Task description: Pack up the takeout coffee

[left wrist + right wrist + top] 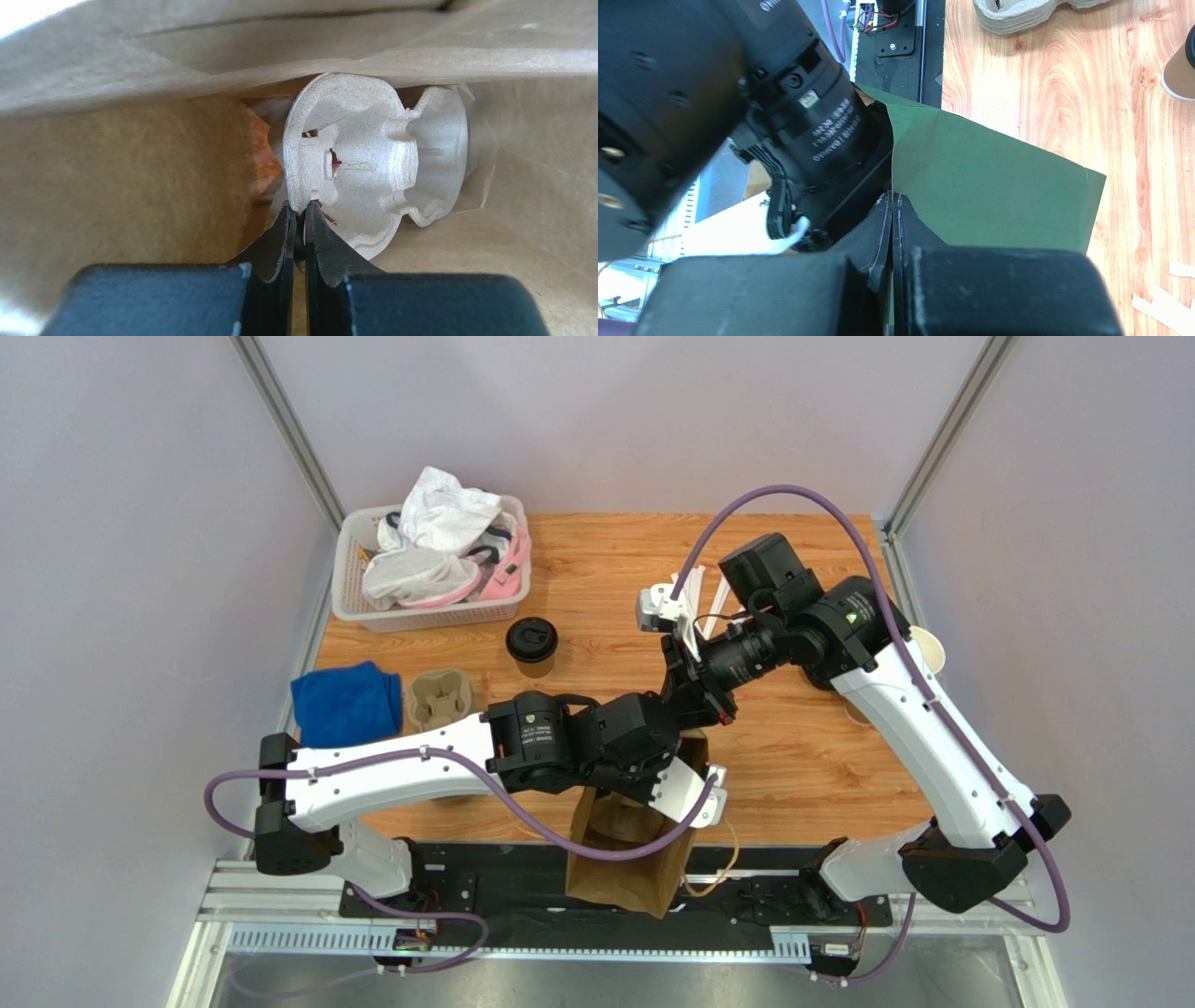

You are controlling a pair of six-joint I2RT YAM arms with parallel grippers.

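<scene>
My left gripper should open now, because the brown paper bag's (619, 857) sides are around the pulp cup carrier, so the carrier would end up inside the bag.
The takeout coffee (532, 644), a kraft cup with a black lid, stands on the table behind the arms, held by no gripper; its side shows at the right edge of the right wrist view (1181, 71). My left gripper (302, 207) is deep inside the brown paper bag (619, 857), shut on the rim of a pale moulded-pulp cup carrier (375, 161). My right gripper (893, 199) is shut on the bag's upper edge (990, 189), which looks green in the right wrist view. In the top view the right gripper (697, 709) sits at the bag's mouth.
A second pulp carrier (438, 699) lies beside a blue cloth (345, 703) at the left. A white basket (351, 602) of cloths stands at the back left. Another paper cup (927, 650) stands at the right edge, behind the right arm.
</scene>
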